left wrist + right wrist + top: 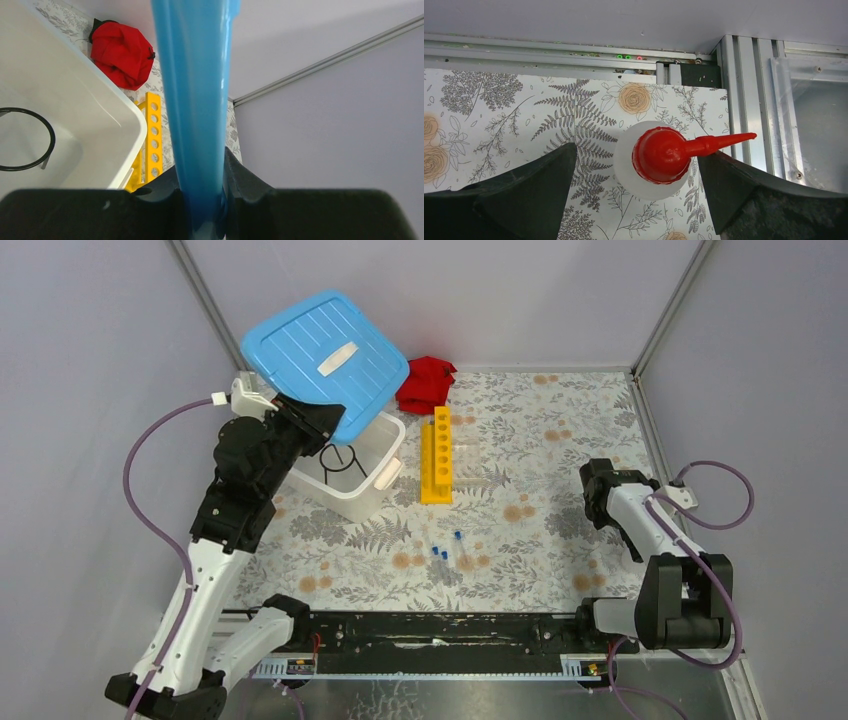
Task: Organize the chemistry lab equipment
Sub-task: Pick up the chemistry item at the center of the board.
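Observation:
My right gripper should close on the white squeeze bottle now. The bottle is upright between my open fingers, with one finger under the red nozzle, so closing now would hold it.
My left gripper is shut on the edge of the blue lid and holds it tilted above the open white tub. In the left wrist view the lid is pinched between my fingers. The black wire ring stand lies inside the tub. The yellow holed rack stands right of the tub. Three blue-capped tubes lie on the mat. I cannot make out the clear tube holder. My right gripper is open around a white squeeze bottle with a red nozzle, not touching it.
A red cloth lies at the back by the wall. The flowered mat covers the table. The right gripper is near the right wall, and a metal rail borders the mat there.

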